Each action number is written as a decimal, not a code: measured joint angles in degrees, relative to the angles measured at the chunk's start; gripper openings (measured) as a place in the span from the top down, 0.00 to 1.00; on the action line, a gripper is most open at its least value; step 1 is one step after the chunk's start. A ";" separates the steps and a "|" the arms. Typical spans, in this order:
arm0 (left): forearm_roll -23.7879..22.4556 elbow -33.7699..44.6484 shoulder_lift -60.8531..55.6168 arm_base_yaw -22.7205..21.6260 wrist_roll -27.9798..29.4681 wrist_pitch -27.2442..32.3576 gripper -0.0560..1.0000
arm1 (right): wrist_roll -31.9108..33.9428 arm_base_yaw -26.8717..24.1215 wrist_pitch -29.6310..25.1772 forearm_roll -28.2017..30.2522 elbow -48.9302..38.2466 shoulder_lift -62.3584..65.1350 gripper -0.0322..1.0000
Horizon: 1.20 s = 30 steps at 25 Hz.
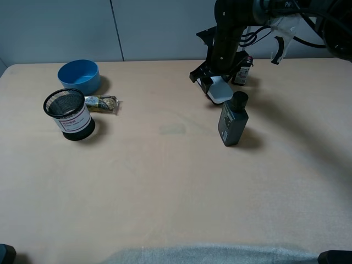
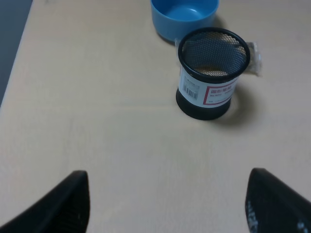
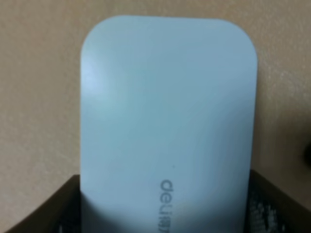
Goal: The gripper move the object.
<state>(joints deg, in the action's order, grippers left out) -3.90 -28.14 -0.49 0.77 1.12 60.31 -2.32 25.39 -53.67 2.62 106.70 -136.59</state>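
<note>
The white device [image 1: 220,91] [image 3: 167,116] sits low on the tabletop and would lie flat, so it is now time to open my right gripper.
The object [image 1: 221,89], a flat white rounded-rectangular device, is at the back right of the table, just behind a dark grey bottle [image 1: 233,119]. My right gripper [image 1: 212,83] reaches down onto it from the black arm above. In the right wrist view the object [image 3: 167,121] fills the frame, and a dark finger presses against each of its long sides, so the gripper [image 3: 165,208] is shut on it. I cannot tell whether it rests on the table or is just above it. My left gripper [image 2: 165,199] is open and empty above the table's left side.
A black mesh cup [image 1: 69,114] with a white label, a blue bowl [image 1: 78,75] and a snack packet [image 1: 102,103] stand at the left. A small black upright packet [image 1: 242,69] stands behind the right arm. The mesh cup [image 2: 211,73] and bowl [image 2: 183,17] also show in the left wrist view.
</note>
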 joint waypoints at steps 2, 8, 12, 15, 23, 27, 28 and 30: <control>0.00 0.00 0.00 0.00 0.00 0.00 0.25 | 0.00 0.00 -0.05 -0.42 0.00 0.00 0.51; 0.00 0.00 0.00 0.00 0.00 0.00 0.25 | 0.00 0.00 -0.17 -1.36 0.18 0.00 0.37; 0.00 0.00 0.00 0.00 0.00 0.00 0.25 | 0.00 0.00 -0.25 -1.46 0.18 0.00 0.31; 0.00 0.00 0.00 0.00 0.00 0.00 0.25 | 0.84 0.00 -0.45 -1.55 0.18 0.00 0.30; 0.00 0.00 0.00 0.00 0.00 0.00 0.25 | 2.32 0.00 -1.77 -1.67 0.18 0.31 0.30; 0.00 0.00 0.00 0.00 0.00 0.00 0.25 | 2.32 0.00 -1.87 -1.97 0.23 2.60 0.30; 0.00 0.00 0.00 0.00 0.00 0.00 0.25 | 2.32 0.00 -2.02 -2.10 0.29 3.28 0.30; 0.00 0.00 0.00 0.00 0.00 0.00 0.25 | 2.32 0.00 -2.09 -2.62 0.29 4.78 0.30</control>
<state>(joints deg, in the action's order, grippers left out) -3.90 -28.14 -0.49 0.77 1.12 60.31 0.00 25.39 -55.76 0.00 107.00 -131.81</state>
